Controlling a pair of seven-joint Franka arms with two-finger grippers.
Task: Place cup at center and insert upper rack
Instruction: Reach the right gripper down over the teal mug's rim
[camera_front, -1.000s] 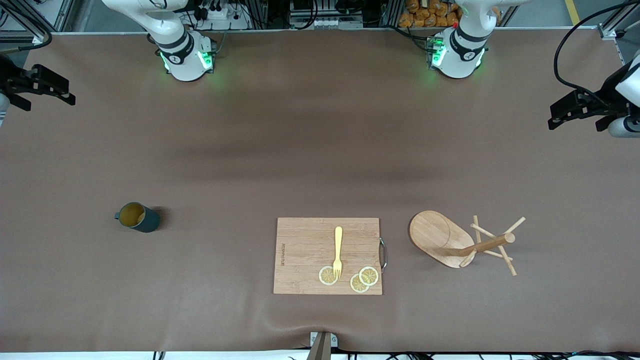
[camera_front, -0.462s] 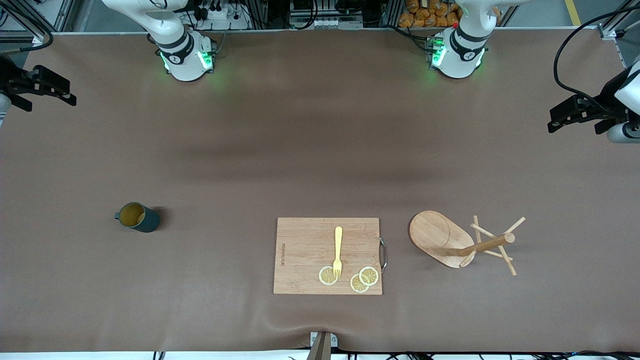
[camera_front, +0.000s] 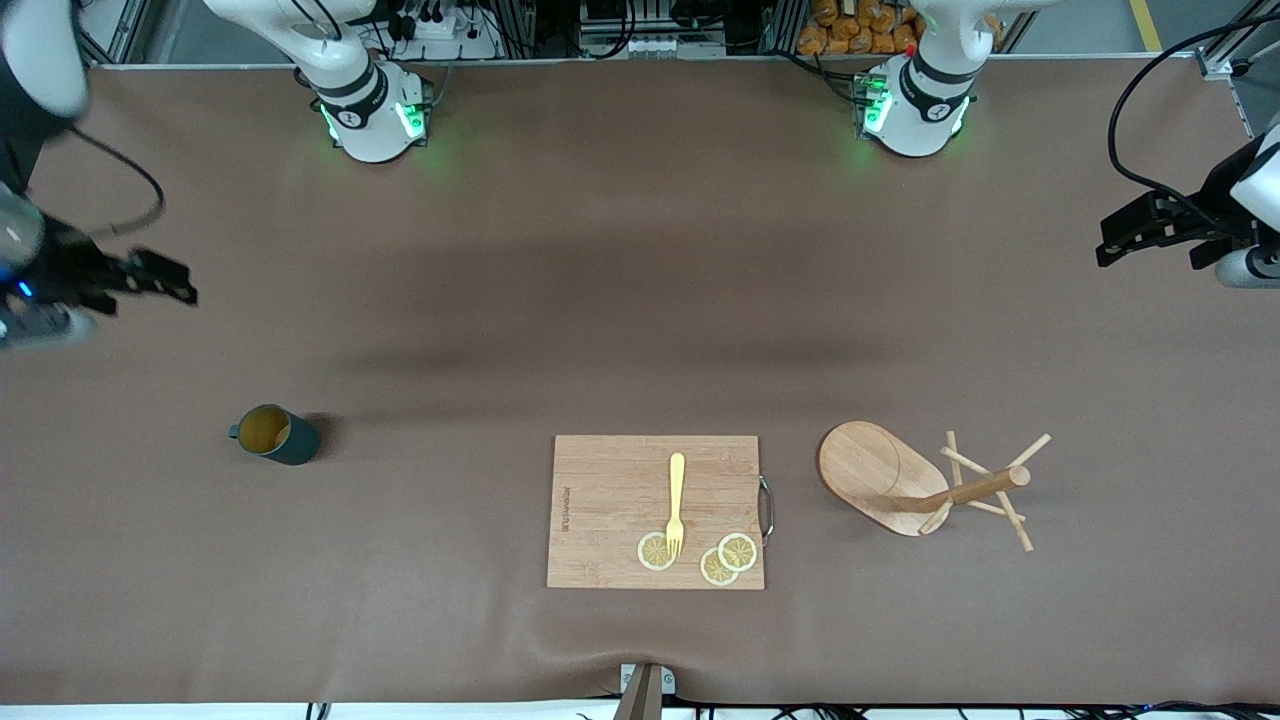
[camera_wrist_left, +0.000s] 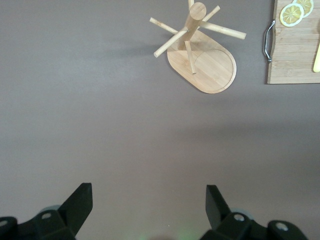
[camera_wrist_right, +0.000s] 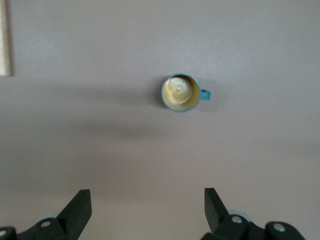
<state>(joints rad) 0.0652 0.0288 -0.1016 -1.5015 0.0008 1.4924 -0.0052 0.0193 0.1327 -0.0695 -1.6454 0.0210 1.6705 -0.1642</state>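
I should next grab the cup by its rim (camera_front: 264, 428) (camera_wrist_right: 170, 104) with my right gripper, so that I can place it at the table's center.
The cup (camera_front: 272, 434), dark teal with a mustard-yellow inside, stands upright toward the right arm's end of the table. It also shows in the right wrist view (camera_wrist_right: 180, 93). My right gripper (camera_front: 180, 285) is open and empty, high over the bare table near that end and apart from the cup. The upper rack (camera_front: 900, 485), a light wooden mug tree, stands upright on its base, with its post pointing up. It also shows in the left wrist view (camera_wrist_left: 202, 55). My left gripper (camera_front: 1105, 240) is open and empty, high over the table's edge at the left arm's end.
A rectangular wooden cutting board (camera_front: 610, 510) lies between the cup and the rack, nearer to the front camera. On it lie a yellow fork (camera_front: 676, 505) and three lemon slices (camera_front: 725, 558). The brown table cover (camera_front: 640, 300) is bare elsewhere.
My right gripper has swung in over the table toward the cup's side. My left gripper has barely shifted. The cup and the rack have not moved.
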